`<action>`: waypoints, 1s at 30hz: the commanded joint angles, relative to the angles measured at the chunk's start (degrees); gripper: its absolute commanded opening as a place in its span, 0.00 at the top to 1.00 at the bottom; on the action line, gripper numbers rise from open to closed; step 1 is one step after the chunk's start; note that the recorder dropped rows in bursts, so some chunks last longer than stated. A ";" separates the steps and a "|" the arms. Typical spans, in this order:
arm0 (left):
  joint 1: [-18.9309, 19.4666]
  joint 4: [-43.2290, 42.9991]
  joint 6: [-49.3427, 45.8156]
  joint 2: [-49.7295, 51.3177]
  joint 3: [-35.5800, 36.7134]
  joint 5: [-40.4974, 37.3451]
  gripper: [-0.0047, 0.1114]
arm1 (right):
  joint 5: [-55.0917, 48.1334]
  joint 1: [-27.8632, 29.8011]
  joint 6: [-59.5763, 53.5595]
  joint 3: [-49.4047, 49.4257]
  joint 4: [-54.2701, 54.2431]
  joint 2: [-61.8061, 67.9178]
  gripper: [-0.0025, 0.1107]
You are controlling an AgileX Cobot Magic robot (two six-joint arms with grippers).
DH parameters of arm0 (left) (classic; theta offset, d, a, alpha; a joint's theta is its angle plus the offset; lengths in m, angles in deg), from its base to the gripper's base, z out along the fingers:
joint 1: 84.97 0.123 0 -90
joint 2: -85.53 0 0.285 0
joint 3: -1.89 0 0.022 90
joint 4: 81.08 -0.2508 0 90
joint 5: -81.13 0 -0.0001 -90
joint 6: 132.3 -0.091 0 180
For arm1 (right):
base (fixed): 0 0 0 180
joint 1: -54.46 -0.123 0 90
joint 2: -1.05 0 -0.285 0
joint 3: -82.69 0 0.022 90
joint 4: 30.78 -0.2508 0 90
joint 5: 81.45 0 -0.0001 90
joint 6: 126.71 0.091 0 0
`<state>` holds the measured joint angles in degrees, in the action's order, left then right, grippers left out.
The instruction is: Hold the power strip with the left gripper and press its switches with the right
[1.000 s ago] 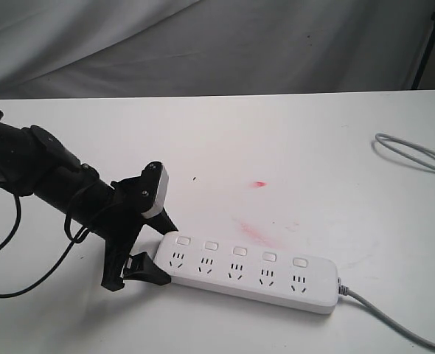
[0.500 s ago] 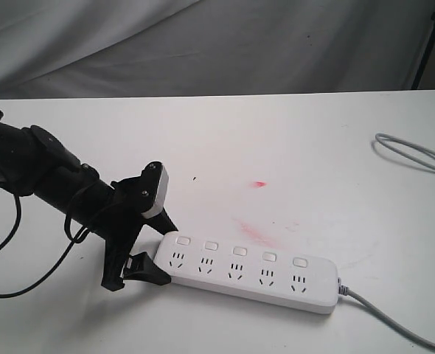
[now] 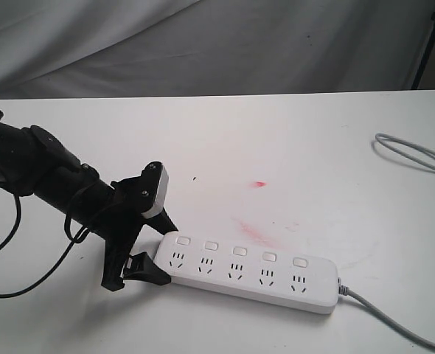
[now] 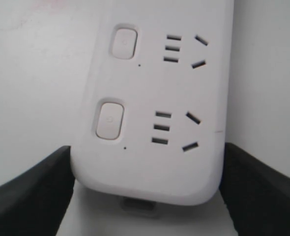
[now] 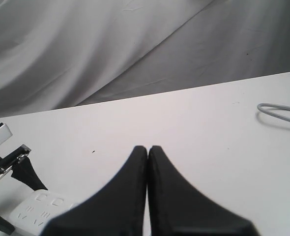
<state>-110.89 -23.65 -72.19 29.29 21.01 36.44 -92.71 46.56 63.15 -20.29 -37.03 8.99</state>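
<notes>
My left gripper should next back away from the power strip [image 3: 251, 273] and leave it on the table, so it needs to keep its fingers open until they are clear of the cordless rounded end [image 3: 166, 254].
The white power strip [image 3: 251, 273] lies flat near the table's front, its five switches [image 3: 239, 251] in a row above the sockets. My left gripper [image 3: 162, 254] straddles the strip's left rounded end, with one black finger against each long side. In the left wrist view, the left gripper [image 4: 147, 147] has the power strip [image 4: 150, 98] between its fingers [image 4: 32, 191], and two switches [image 4: 109, 119] show. My right gripper [image 5: 148, 147] is shut and empty, held above the table away from the power strip [image 5: 37, 206]. It is out of the exterior view.
The strip's grey cord [image 3: 394, 321] runs off at the front right. A separate loop of grey cable [image 3: 413, 153] lies at the right edge. Red smears [image 3: 259, 184] mark the tabletop. A thin black cable [image 3: 11, 243] hangs from the left arm. Grey cloth hangs behind.
</notes>
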 commanded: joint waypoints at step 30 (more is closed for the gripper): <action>-0.34 0.90 3.96 0.05 -0.20 1.37 0.21 | -0.19 0.50 0.11 0.20 -0.48 -0.16 0.98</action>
<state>-110.98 -23.55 -70.56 29.29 21.01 37.63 -92.71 46.56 63.15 -20.29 -37.03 8.99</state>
